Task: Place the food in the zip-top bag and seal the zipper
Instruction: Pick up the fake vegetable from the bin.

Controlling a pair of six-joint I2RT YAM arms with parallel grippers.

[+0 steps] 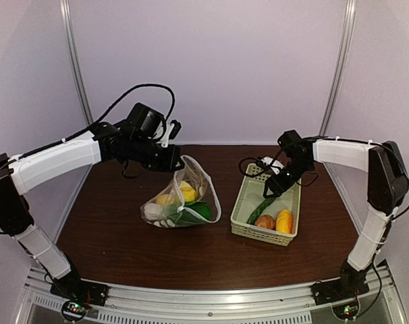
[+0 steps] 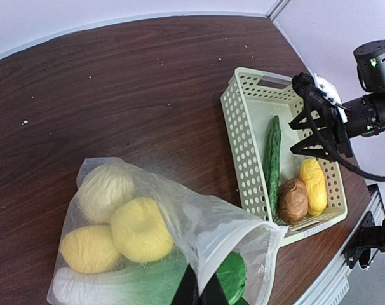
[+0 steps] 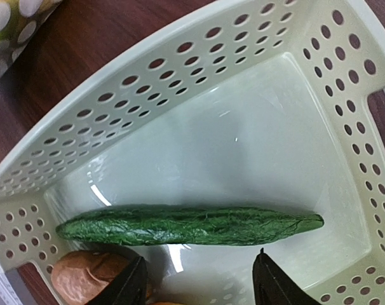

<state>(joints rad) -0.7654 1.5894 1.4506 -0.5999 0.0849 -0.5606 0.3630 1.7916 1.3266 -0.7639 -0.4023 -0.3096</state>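
Note:
Next, my right gripper grabs the cucumber across its sides toward its end away from the brown round piece (image 1: 267, 202). The cucumber's longer end stays free to enter the bag (image 1: 184, 199).
The dotted clear zip-top bag (image 1: 184, 199) rests on the table with its mouth lifted and open. My left gripper (image 1: 174, 156) is shut on the bag's upper edge; its fingertips (image 2: 202, 292) pinch the plastic. Inside the bag are yellow lemons (image 2: 140, 229), a pale round piece (image 2: 103, 190) and a green leafy vegetable (image 2: 230, 276). My right gripper (image 1: 275, 189) is open and hovers in the basket just above the green cucumber (image 3: 186, 225), both fingers on the same side of its length (image 3: 199, 286). A brown round piece (image 2: 293, 200) and an orange-yellow piece (image 2: 314, 184) lie beside the cucumber.
The pale green lattice basket (image 1: 239, 202) stands right of the bag on the dark wooden table; its walls (image 3: 180, 82) surround my right gripper. A corner of the dotted bag (image 3: 8, 19) shows beyond the basket. White walls enclose the table.

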